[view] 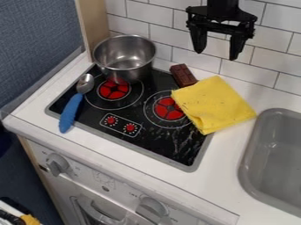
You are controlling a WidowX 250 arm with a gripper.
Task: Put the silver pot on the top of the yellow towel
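My gripper will grab the silver pot (124, 57) by its side next, then set it on top of the yellow towel.
My gripper (218, 49) hangs open at the upper right, in front of the white tiles, with nothing between its fingers. The silver pot (124, 57) stands upright at the back left of the black stove, beside the wooden post; it looks empty. To the right, the yellow towel (215, 104) lies partly over the stove's right edge and partly on the white counter. The gripper is to the right of the pot and above the towel's far end in the view, apart from both.
A blue-handled spoon (71, 110) lies along the stove's left edge. A brown chocolate bar (183, 75) touches or nearly touches the towel's back left side. The grey sink (275, 151) is at the right, and the tiled wall (170, 27) rises behind the counter.
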